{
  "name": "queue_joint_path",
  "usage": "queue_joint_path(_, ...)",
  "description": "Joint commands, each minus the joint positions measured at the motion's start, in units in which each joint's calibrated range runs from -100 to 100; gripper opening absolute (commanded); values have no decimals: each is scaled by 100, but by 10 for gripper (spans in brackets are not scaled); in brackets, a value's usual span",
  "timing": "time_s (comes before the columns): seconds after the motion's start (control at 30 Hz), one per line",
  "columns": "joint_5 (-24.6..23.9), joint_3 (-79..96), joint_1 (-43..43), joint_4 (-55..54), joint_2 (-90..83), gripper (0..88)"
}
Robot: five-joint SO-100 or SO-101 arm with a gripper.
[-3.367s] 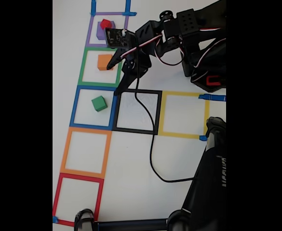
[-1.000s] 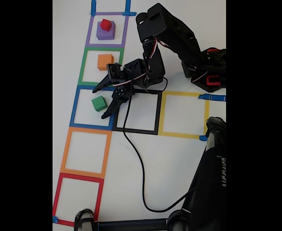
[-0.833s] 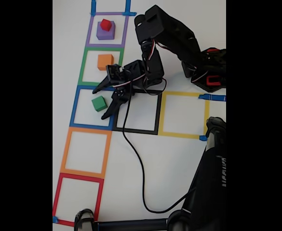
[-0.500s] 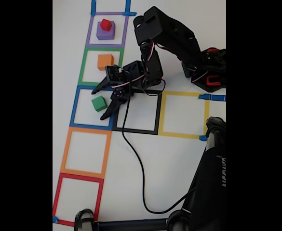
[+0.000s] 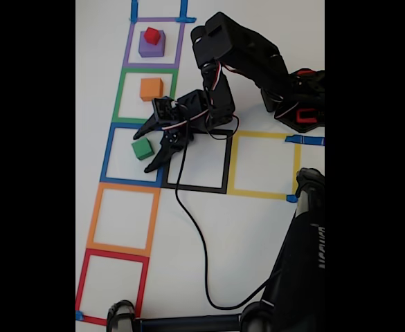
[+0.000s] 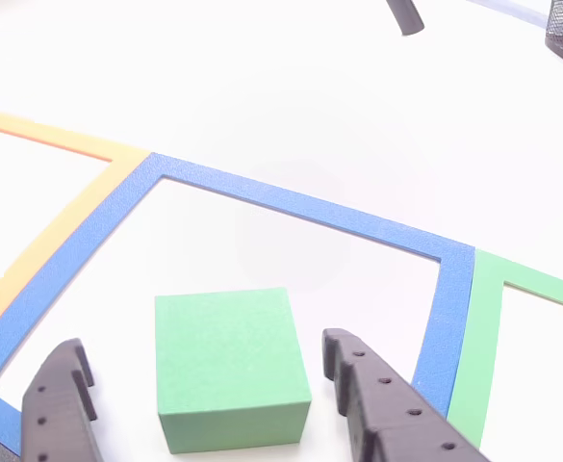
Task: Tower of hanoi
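Observation:
The robot needs to grab the green cube [image 5: 142,149] by two opposite sides with its gripper next. Then it will stack the green cube onto the orange cube [image 5: 151,88].
A green cube [image 5: 142,149] [image 6: 230,366] rests inside the blue taped square [image 5: 109,155] [image 6: 291,205]. My gripper [image 5: 142,149] [image 6: 204,358] is open and low over that square, one finger on each side of the cube, with gaps showing on both sides in the other view. An orange cube [image 5: 151,88] lies in the green taped square [image 5: 119,97]. In the purple taped square [image 5: 129,48] at the top, a small red cube [image 5: 152,35] sits on a larger purple cube [image 5: 151,47].
Empty taped squares: black [image 5: 227,162], yellow [image 5: 296,166], orange [image 5: 95,218], red [image 5: 82,283]. A black cable [image 5: 195,228] trails from the arm across the white table. A dark stand [image 5: 302,256] rises at the lower right; the arm's base [image 5: 295,104] is at the right.
The arm swung down from beside the purple and green squares to the blue square. Over the last second the open gripper crept further around the green cube.

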Motion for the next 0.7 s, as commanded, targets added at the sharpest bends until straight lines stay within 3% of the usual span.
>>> queue_joint_path(0.0,54,-70,-30,-32,-48,205)
queue_joint_path(0.67,54,-34,-68,32,-56,75)
